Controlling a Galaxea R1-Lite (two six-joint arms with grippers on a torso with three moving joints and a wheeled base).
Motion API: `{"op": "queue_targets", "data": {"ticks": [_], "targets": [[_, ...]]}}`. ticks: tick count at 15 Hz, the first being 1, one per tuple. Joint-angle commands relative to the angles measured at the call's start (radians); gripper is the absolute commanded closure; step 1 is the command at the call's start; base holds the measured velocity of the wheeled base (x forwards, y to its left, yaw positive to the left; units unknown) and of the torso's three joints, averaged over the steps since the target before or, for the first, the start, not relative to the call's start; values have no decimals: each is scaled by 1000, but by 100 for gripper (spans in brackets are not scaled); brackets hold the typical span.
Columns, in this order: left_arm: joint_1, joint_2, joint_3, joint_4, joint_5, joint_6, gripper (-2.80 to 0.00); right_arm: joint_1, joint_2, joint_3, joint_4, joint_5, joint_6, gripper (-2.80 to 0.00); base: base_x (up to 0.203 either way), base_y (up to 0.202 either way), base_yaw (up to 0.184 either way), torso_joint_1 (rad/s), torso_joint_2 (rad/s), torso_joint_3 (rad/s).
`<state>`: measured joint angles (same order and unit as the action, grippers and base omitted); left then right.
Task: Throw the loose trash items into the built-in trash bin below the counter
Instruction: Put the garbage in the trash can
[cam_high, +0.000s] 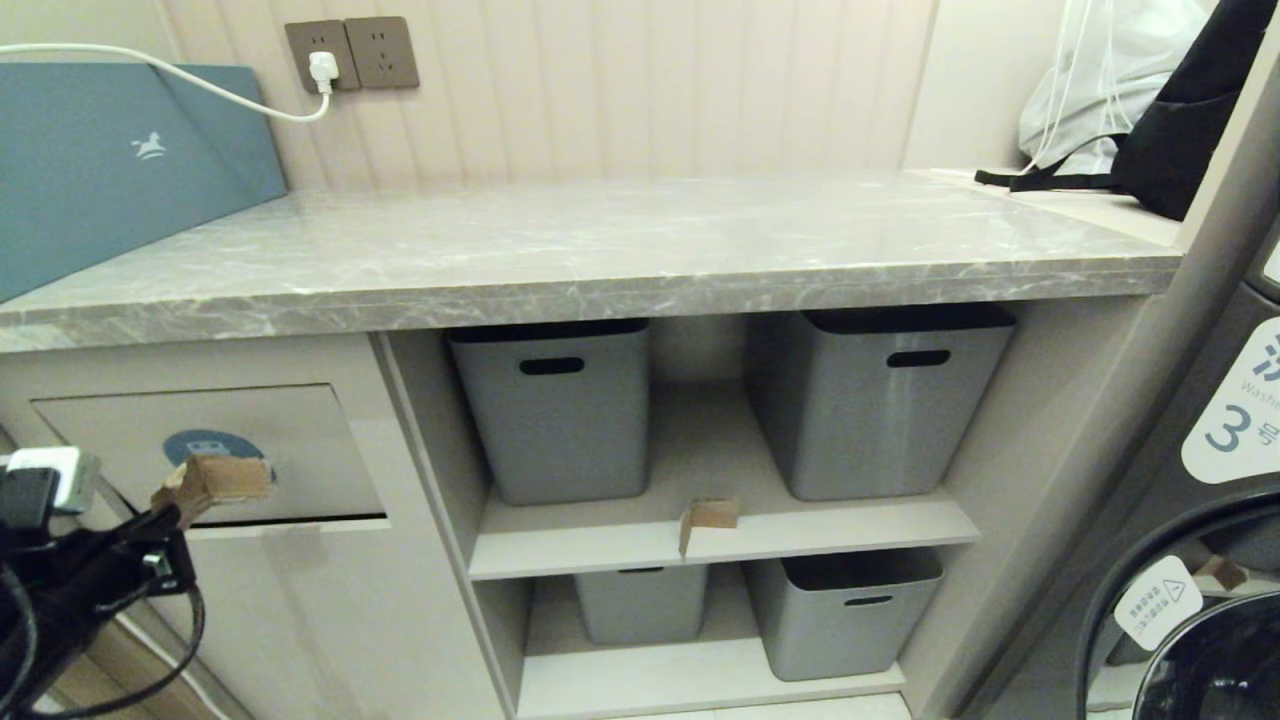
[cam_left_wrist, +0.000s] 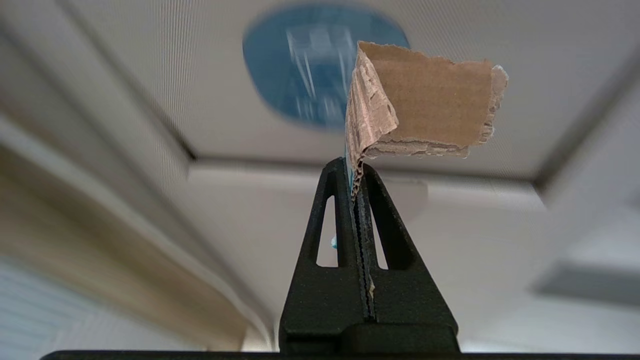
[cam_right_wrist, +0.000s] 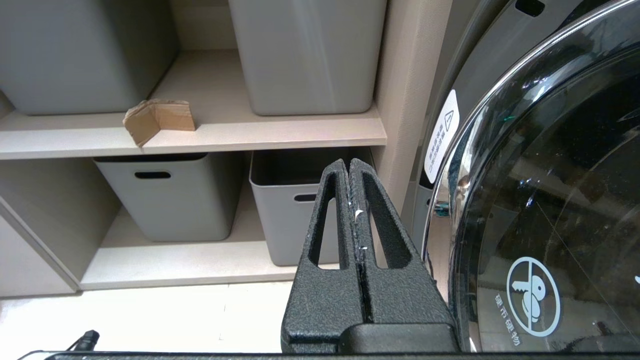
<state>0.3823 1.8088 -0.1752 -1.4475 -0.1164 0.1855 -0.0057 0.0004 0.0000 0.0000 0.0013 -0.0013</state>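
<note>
The lower edge of the cardboard scrap is outside the dark gap under the flap, so it's too early for the robot's left gripper to let go. It needs to keep holding the scrap and move about 14 cm forward, into the bin, and about 6 cm down first.
My left gripper (cam_high: 172, 508) (cam_left_wrist: 354, 172) is shut on a folded scrap of brown cardboard (cam_high: 215, 480) (cam_left_wrist: 425, 102). It holds the scrap just in front of the trash bin's beige flap (cam_high: 290, 440) (cam_left_wrist: 200, 75), right by its blue oval sticker (cam_high: 205, 445) (cam_left_wrist: 295, 60). A second cardboard scrap (cam_high: 708, 517) (cam_right_wrist: 157, 117) stands at the front edge of the upper shelf, between two grey tubs. The grey marble counter (cam_high: 600, 250) runs above the flap and shelves. My right gripper (cam_right_wrist: 349, 165) is shut and empty, parked low near the washing machine.
Grey tubs (cam_high: 560, 410) (cam_high: 875, 400) stand on the upper shelf, and two more (cam_high: 850, 610) (cam_high: 640, 600) on the lower one. A washing machine door (cam_right_wrist: 550, 200) is at the right. A teal box (cam_high: 120, 160) and a black bag (cam_high: 1180, 140) rest on the counter.
</note>
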Motion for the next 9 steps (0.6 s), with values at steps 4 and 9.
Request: {"op": "queue_targets", "data": {"ticks": [4,9], "targets": [[3,238,-195,-50,-5,3,0,0,0,0,0,0,0,0,0,0,0,0,0,0],[6,343,-242,-80,-117,18,0,0,0,0,0,0,0,0,0,0,0,0,0,0]]}}
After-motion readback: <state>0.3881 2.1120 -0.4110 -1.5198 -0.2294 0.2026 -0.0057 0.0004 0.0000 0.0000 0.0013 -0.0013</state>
